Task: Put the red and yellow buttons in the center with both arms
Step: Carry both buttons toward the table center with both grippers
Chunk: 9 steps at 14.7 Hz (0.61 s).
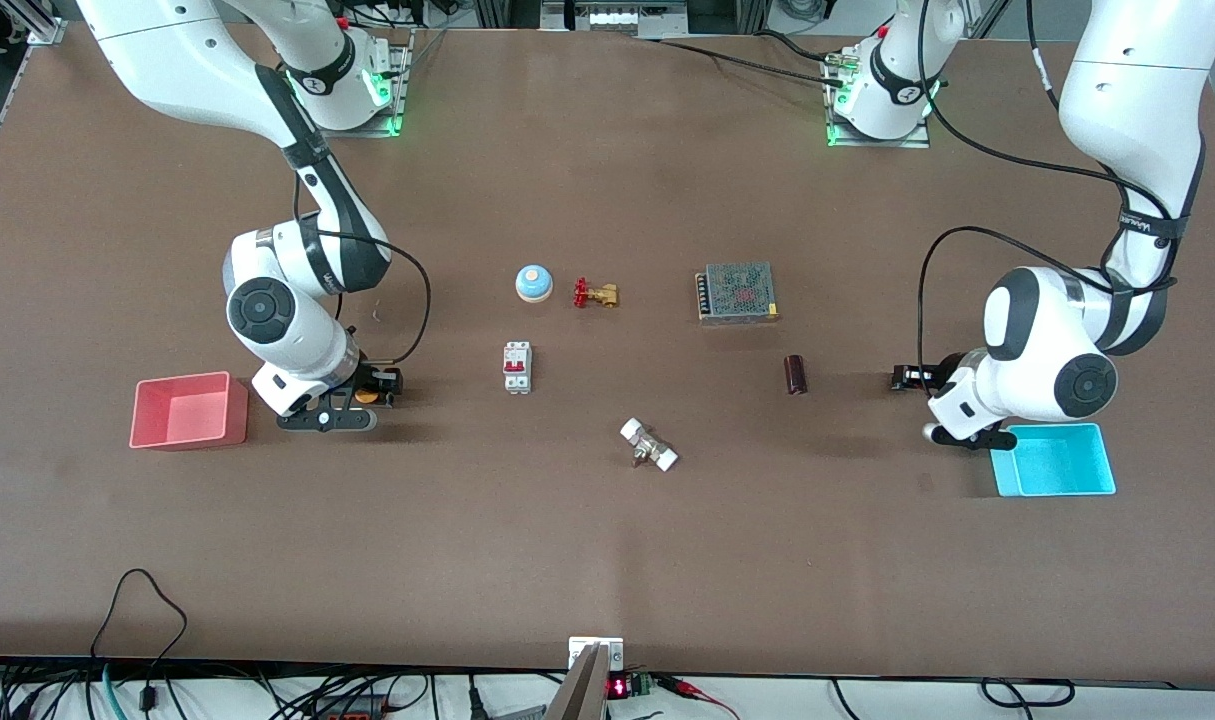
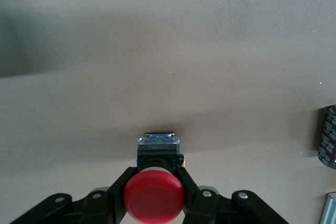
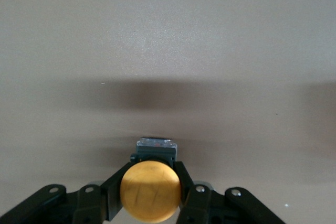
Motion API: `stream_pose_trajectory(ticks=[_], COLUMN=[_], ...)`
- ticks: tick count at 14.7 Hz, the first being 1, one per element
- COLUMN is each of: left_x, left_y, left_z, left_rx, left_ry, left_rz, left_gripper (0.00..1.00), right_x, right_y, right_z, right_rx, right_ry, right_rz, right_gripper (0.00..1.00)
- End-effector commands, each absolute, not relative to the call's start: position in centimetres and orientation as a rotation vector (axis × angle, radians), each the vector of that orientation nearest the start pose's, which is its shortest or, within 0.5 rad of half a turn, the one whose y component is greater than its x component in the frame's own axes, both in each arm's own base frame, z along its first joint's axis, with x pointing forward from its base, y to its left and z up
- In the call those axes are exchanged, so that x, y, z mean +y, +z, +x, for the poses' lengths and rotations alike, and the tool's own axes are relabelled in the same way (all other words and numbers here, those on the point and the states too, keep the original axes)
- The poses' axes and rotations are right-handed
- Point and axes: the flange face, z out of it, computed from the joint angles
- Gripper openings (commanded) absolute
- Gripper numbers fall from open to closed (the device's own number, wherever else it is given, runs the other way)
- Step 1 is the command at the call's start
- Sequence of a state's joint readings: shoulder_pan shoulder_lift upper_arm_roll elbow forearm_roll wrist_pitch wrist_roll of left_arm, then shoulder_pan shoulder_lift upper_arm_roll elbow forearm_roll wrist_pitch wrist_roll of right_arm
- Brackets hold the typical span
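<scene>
My right gripper should open now, because the black body of the orange-yellow button (image 1: 366,396) (image 3: 156,151) meets its shadow on the brown table.
My right gripper (image 1: 379,387) is shut on the orange-yellow button (image 1: 366,396), low over the brown table (image 1: 607,560) beside the pink bin (image 1: 189,409). In the right wrist view the yellow cap (image 3: 150,191) sits between the fingers (image 3: 115,187), its black body pointing away. My left gripper (image 1: 909,378) is shut on the red button, low over the table beside the cyan bin (image 1: 1055,459). In the left wrist view the red cap (image 2: 154,197) is clamped between the fingers (image 2: 190,187). The red button is hidden in the front view.
Mid-table stand a blue dome (image 1: 533,283), a brass valve (image 1: 595,294), a metal mesh box (image 1: 736,292), a white breaker (image 1: 517,367), a dark cylinder (image 1: 796,374) and a white fitting (image 1: 649,445).
</scene>
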<state>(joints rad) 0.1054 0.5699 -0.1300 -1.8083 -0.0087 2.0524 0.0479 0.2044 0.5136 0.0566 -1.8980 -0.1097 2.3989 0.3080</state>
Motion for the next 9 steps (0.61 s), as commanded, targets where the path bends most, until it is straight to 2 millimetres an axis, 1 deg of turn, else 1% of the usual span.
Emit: stream_pose_trajectory(ticks=[1,3,4,5,6,7,8,9], left_x=[-2.1,-2.0,-2.1,-1.9,-1.8,-1.3,-0.9,-0.2], left_y=[22.0,24.7,27.0,29.4,32.0,34.7,37.5,40.4], left_z=[61.4,62.0,62.8,63.5,64.1,64.7,65.0,65.2], left_rx=[0.088,0.09,0.088,0.087,0.085,0.08,0.073,0.04], left_ry=[0.479,0.413,0.35,0.305,0.263,0.224,0.196,0.168], left_rz=[-3.193,-3.199,-3.203,-3.204,-3.204,-3.201,-3.193,-3.189], left_gripper=[0.99,1.0,1.0,1.0,1.0,1.0,1.0,1.0], right_x=[16.3,16.2,16.2,16.2,16.2,16.2,16.2,16.3], right_y=[22.9,22.8,22.8,22.8,22.9,23.0,22.9,23.1], right_z=[60.9,60.9,61.0,60.9,61.0,61.0,61.0,61.2], right_rx=[-0.048,-0.045,-0.045,-0.045,-0.043,-0.045,-0.043,-0.043], right_ry=[-0.027,-0.022,-0.025,-0.022,-0.024,-0.027,-0.027,-0.034], right_rz=[-3.196,-3.197,-3.197,-3.197,-3.196,-3.196,-3.195,-3.194], right_gripper=[0.36,0.47,0.54,0.56,0.6,0.61,0.64,0.69])
